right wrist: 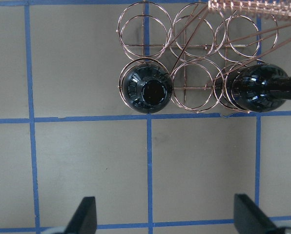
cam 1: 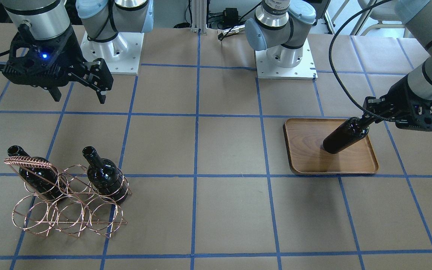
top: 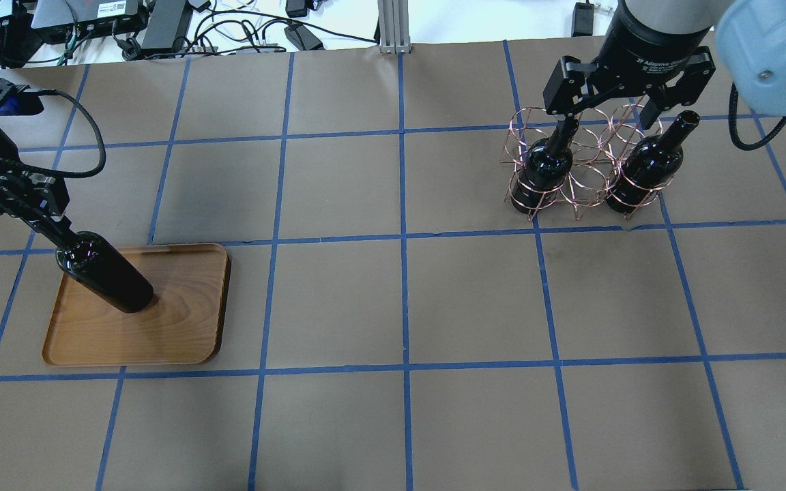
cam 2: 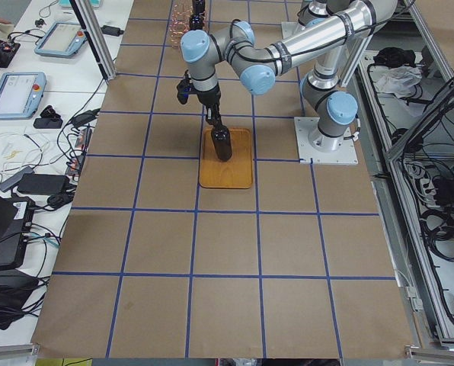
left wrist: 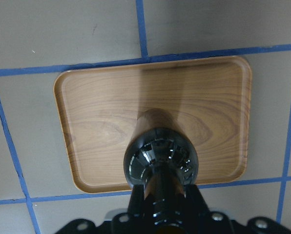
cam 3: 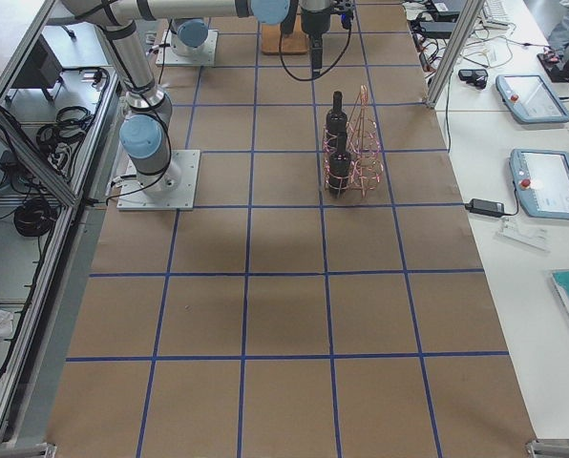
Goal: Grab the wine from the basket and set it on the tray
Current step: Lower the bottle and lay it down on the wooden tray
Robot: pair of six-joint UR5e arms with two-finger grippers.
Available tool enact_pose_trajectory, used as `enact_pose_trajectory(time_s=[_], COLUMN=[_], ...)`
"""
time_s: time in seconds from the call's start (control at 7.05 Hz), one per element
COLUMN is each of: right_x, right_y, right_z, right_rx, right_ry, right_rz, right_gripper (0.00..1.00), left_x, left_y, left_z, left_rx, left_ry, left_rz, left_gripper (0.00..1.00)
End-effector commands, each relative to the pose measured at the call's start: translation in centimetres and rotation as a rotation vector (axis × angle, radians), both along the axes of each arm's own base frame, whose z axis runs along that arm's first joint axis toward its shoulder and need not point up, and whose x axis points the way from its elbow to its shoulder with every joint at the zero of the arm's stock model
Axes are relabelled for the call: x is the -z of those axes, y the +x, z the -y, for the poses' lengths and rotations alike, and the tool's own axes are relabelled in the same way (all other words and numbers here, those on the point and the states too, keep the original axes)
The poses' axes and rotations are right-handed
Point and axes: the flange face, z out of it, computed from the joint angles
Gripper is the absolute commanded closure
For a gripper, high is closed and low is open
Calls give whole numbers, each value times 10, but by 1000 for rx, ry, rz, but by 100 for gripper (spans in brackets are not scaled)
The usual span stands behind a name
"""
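Note:
The bottle's base (cam 1: 330, 146) is at the wooden tray's surface and the bottle would stand there, so it is time for my left gripper to let go.
My left gripper (top: 52, 221) is shut on the neck of a black wine bottle (top: 106, 273) and holds it upright over the wooden tray (top: 175, 327). The bottle's base is at the tray's surface; I cannot tell if it touches. The left wrist view shows the bottle (left wrist: 160, 156) over the tray (left wrist: 101, 122). The copper wire basket (top: 587, 181) holds two more bottles (top: 543, 170) (top: 642, 174). My right gripper (top: 604, 112) is open and empty, hovering above the basket. The right wrist view shows both bottles (right wrist: 146, 92) (right wrist: 258, 90) in the rings.
The table is brown paper with a blue tape grid. The basket's (cam 1: 69, 210) front rings hold nothing. The two arm bases (cam 1: 285, 63) (cam 1: 113, 52) stand at the robot's edge. Cables and devices lie beyond the far edge (top: 161, 27).

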Motion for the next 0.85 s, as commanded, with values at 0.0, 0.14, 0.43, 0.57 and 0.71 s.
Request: enact_pose_trajectory(time_s=[0.0,0.14,0.43,0.57,0.71], right_x=[0,0,0,0,0], right_y=[0,0,0,0,0], right_z=[0,0,0,0,0], right_rx=[0,0,0,0,0], right_ry=[2,2,4,2,4], right_rz=[0,0,0,0,0], right_gripper=[0,0,0,0,0], left_x=[7,16,6,-9,-24], left_y=[0,-4,-4,-5,-6], left_z=[-1,-8,-10,-15,-28], left_rx=[1,1,-30,-32,-26], left_ry=[11,18,-14,-22,13], left_rz=[-3,-4,19,44,78], left_gripper=[100,100,3,0,0])
